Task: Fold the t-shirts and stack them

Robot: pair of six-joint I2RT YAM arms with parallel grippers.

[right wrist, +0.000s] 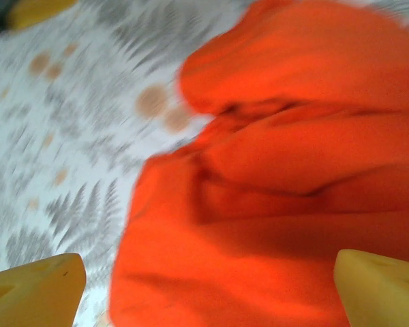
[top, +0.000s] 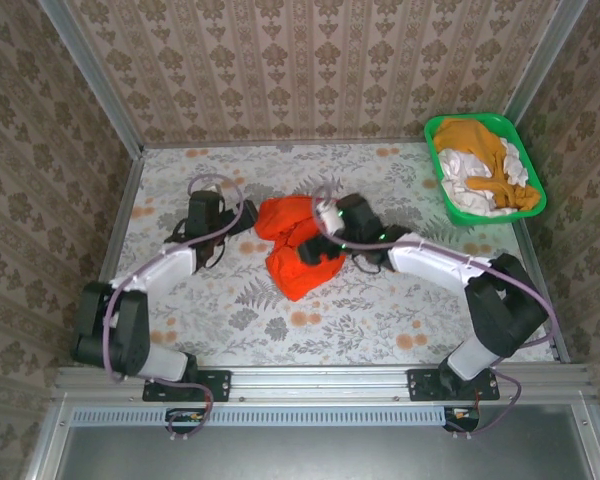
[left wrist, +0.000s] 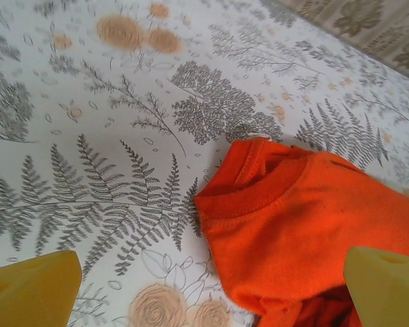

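Next, my left gripper grips the red-orange t-shirt (top: 292, 270) by its collar edge (top: 263, 211), which leaves the t-shirt's body free to spread out for folding.
A bright red-orange t-shirt (top: 292, 270) lies crumpled in a loose heap at the middle of the table. My left gripper (top: 240, 222) is just left of it, low over the table and open. In the left wrist view the shirt's collar and folded edge (left wrist: 313, 211) lie between and ahead of the yellow fingertips (left wrist: 34, 289). My right gripper (top: 317, 248) hovers over the shirt's right side, open, with rumpled red cloth (right wrist: 293, 170) beneath its wide-spread fingertips (right wrist: 382, 289). A mustard t-shirt (top: 470, 140) and a white t-shirt (top: 470, 190) lie bunched together at the back right.
A green plastic basket (top: 529, 170) holds the mustard and white shirts in the back right corner. The table has a fern-and-flower patterned cover (top: 230, 310) and is enclosed by patterned walls on three sides. Bare cover shows in front of the red shirt.
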